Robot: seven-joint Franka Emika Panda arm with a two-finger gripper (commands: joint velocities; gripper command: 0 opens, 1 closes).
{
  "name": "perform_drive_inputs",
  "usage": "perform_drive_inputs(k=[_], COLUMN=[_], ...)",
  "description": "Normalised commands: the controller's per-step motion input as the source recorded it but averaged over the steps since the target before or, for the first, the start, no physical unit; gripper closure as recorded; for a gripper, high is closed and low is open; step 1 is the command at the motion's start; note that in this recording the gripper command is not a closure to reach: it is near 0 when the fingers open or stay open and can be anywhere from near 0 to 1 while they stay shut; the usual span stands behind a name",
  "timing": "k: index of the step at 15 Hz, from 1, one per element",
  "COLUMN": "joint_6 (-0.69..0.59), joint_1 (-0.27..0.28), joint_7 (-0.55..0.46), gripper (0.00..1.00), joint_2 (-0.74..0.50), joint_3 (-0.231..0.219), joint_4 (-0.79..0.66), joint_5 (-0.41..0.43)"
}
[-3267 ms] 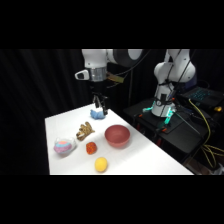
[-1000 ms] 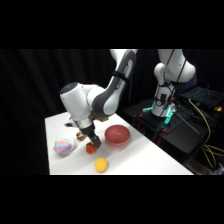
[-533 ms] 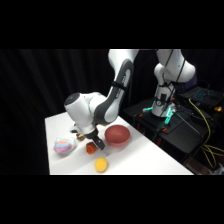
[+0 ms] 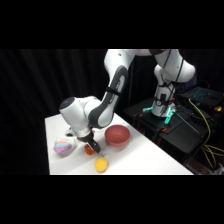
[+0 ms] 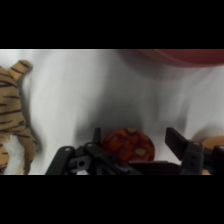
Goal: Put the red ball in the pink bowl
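I will next grab the red ball around its round body (image 4: pixel 89 149) to drop it into the pink bowl (image 4: pixel 117 135).
The red ball (image 5: pixel 129 145) lies on the white table between my gripper's (image 5: pixel 136 136) two fingers, nearer the left finger, with a gap to the right one. The gripper is open. From the side, the gripper (image 4: pixel 92 147) is down at the table with the red ball (image 4: pixel 88 150) showing just beside its tips. The pink bowl (image 4: pixel 117 135) stands upright to the right of the gripper, and its rim (image 5: pixel 182 56) crosses the top right of the wrist view.
A yellow ball (image 4: pixel 101 163) lies near the table's front edge, also showing as the yellow ball (image 5: pixel 216 142) at the wrist view's right edge. A pink-and-blue striped ball (image 4: pixel 64 146) sits left of the gripper. A striped tiger toy (image 5: pixel 12 107) lies nearby.
The arm swung from above the table's back down and forward. The gripper has lowered to the table around the red ball. The objects have not moved.
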Motion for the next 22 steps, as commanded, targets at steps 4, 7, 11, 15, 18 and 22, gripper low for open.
perform_drive_inputs(k=[4,7,11,15,18,22], joint_6=[-0.20,-0.13,-0.12,-0.14,-0.04,0.14], joint_1=[-0.038,-0.050,-0.057,-0.002,0.077,0.100], joint_7=[-0.23,-0.23,-0.19,-0.09,0.03,0.13], gripper=[1.00,1.00,0.25,0.25,0.25,0.25], joint_2=[0.20,0.19,0.07,-0.39,-0.81,-0.91], joint_3=[0.065,0.040,0.034,0.036,0.017,-0.012], joint_4=[0.46,0.36,0.21,-0.23,-0.73,-0.98], joint_5=[0.025,0.023,0.039,0.042,-0.005,-0.048])
